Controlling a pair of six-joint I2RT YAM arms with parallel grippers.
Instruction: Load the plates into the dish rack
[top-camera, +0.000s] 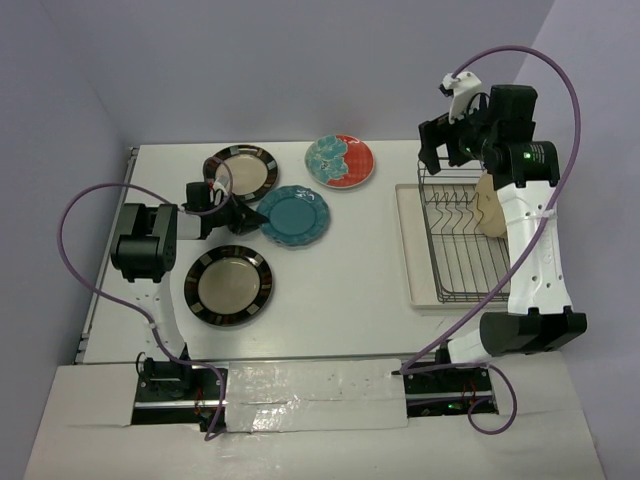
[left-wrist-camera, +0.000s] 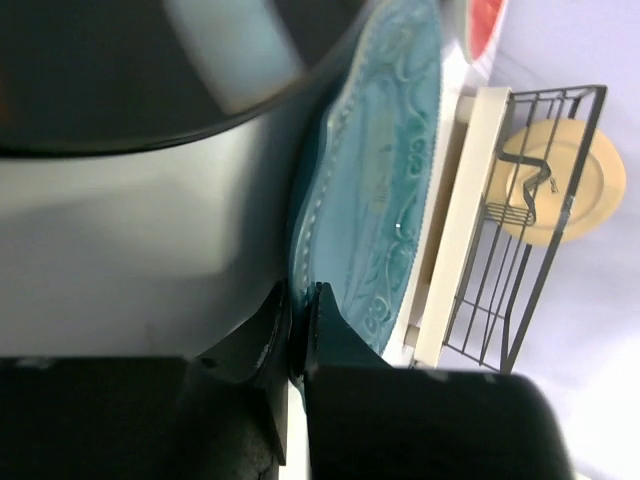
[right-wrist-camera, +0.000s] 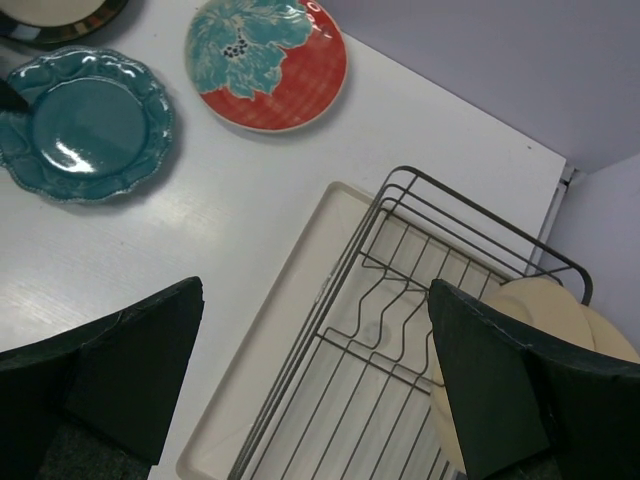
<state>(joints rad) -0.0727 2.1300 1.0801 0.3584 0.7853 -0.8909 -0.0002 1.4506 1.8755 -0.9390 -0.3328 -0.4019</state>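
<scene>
Next, the right gripper grabs the scalloped teal plate (top-camera: 295, 216) by its rim opposite my left gripper, so the remaining edge stays free to enter the rack.
The scalloped teal plate (top-camera: 295, 216) lies mid-table. My left gripper (top-camera: 252, 214) is shut on its left rim; in the left wrist view the jaws (left-wrist-camera: 300, 322) pinch the rim of the teal plate (left-wrist-camera: 385, 170). Two striped-rim plates (top-camera: 241, 171) (top-camera: 228, 285) and the red flowered plate (top-camera: 340, 161) lie flat on the table. The dish rack (top-camera: 460, 240) stands at the right with cream-tan plates (top-camera: 490, 205) upright in it. My right gripper (top-camera: 445, 152) is open and empty above the rack's far end (right-wrist-camera: 315, 380). The right wrist view shows the rack (right-wrist-camera: 400, 330) below it.
The rack sits on a cream tray (top-camera: 412, 255). Purple walls close the far side and both sides. The right arm (top-camera: 530, 250) reaches over the rack's right side. The red plate (right-wrist-camera: 265, 60) and teal plate (right-wrist-camera: 85, 125) lie left of the rack.
</scene>
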